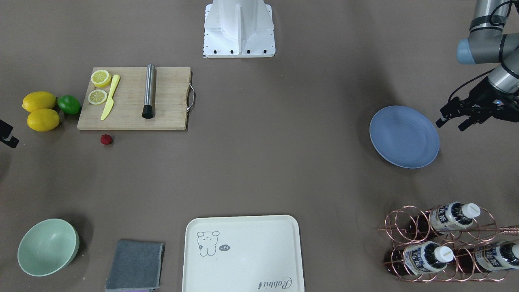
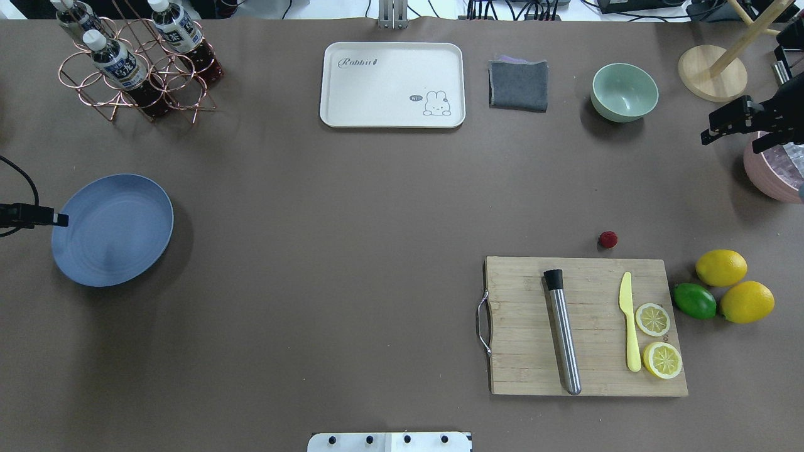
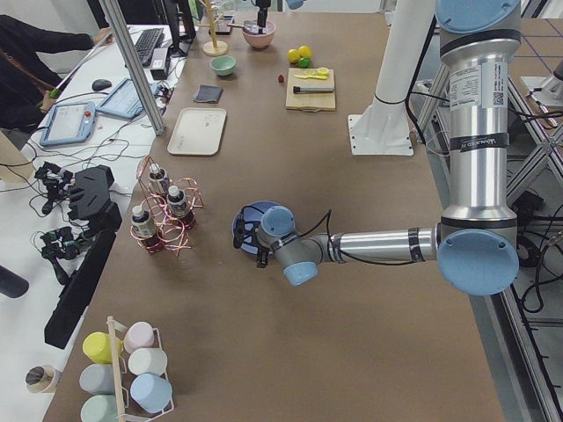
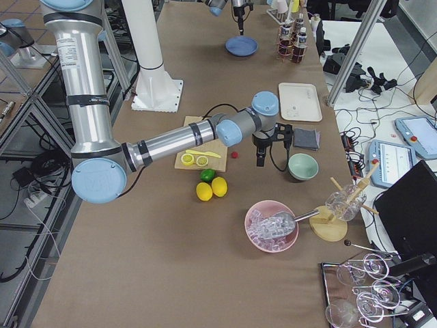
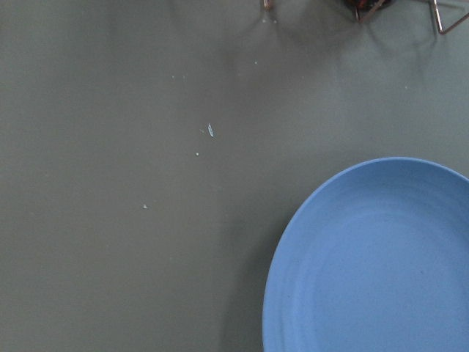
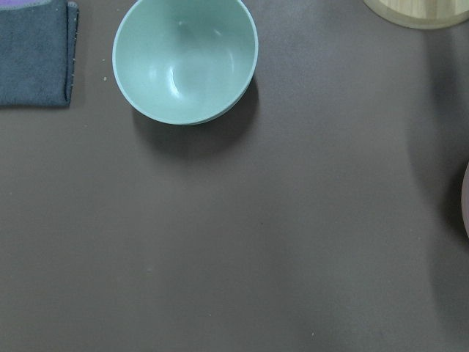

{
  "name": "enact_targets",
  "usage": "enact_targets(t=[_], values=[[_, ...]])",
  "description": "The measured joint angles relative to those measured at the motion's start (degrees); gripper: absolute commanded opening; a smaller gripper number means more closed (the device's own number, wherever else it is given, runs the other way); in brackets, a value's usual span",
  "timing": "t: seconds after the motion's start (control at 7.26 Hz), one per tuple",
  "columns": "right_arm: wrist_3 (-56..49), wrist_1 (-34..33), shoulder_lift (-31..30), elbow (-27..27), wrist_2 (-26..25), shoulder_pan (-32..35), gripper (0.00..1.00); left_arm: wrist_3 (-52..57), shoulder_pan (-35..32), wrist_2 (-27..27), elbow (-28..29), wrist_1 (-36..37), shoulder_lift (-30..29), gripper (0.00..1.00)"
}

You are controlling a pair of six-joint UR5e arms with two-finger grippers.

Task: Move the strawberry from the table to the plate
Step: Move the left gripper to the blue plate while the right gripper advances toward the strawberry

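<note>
Next, my left gripper grabs the blue plate by its rim. The strawberry then has a plate closer by.
The strawberry, a small dark-red berry, lies on the table just beyond the cutting board's far edge; it also shows in the front-facing view as a small red spot. Far across the table rests the blue plate, empty. My left gripper hovers at the outer rim of the plate, open and holding nothing. At the table's right end my right gripper hangs open and empty beside a pink bowl, well away from the berry. The left wrist view shows the plate, bare table and parts of the bottle rack.
A wooden cutting board carries a steel muddler, a yellow knife and two lemon halves. Two lemons and a lime lie to its right. At the far side stand a mint bowl, grey cloth, cream tray and bottle rack.
</note>
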Motion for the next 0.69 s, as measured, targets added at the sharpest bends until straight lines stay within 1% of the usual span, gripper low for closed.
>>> enact_targets(t=[0.14,0.28,0.41,0.69], values=[[0.1,0.0,-0.1,0.0,0.0,-0.2,1.00,-0.1,0.2,0.2,1.9,-0.2,-1.4,0.52],[0.4,0.0,-0.1,0.0,0.0,-0.3,1.00,0.0,0.3,0.3,3.6,-0.3,-2.6,0.18],[1.4,0.0,-0.2,0.2,0.0,-0.6,1.00,0.1,0.3,0.3,4.5,-0.4,-3.3,0.00],[3.0,0.1,-0.1,0.4,-0.2,-1.6,1.00,-0.1,0.3,0.3,4.8,-0.4,-3.9,0.00]])
